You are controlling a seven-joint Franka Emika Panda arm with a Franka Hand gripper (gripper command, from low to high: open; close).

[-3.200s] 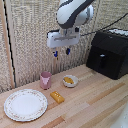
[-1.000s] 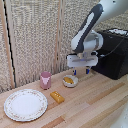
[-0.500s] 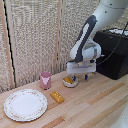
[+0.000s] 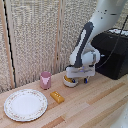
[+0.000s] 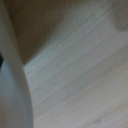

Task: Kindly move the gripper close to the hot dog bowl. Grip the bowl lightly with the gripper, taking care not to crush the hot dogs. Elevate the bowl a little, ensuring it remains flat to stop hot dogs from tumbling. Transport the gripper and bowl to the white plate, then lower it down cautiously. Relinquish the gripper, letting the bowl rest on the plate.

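Observation:
I need to carry the hot dogs level onto the white plate (image 4: 25,104), so my gripper should next grab the hot dog bowl by its rim (image 4: 70,77).
The hot dog bowl (image 4: 68,81) is a small white bowl with yellow-orange hot dogs (image 4: 67,78) in it. It stands on the wooden table right of the centre of the exterior view. My gripper (image 4: 79,80) is low at the bowl's right side, its dark fingers (image 4: 74,80) apart and one by the rim. Whether they touch the bowl cannot be told. The white plate (image 4: 25,104) lies at the exterior view's left, near the front edge. The wrist view is blurred, showing a curved white edge, probably the bowl (image 5: 12,75), against the wooden table (image 5: 80,85).
A pink cup (image 4: 45,80) stands left of the bowl. An orange-yellow block (image 4: 57,97) lies between the bowl and the plate. A black box (image 4: 112,52) sits at the back on the exterior view's right. A woven screen (image 4: 35,35) closes off the back.
The arm has come down from high above the table to the bowl. Over the last second it settled slightly lower beside the bowl; bowl, cup, block and plate have not moved.

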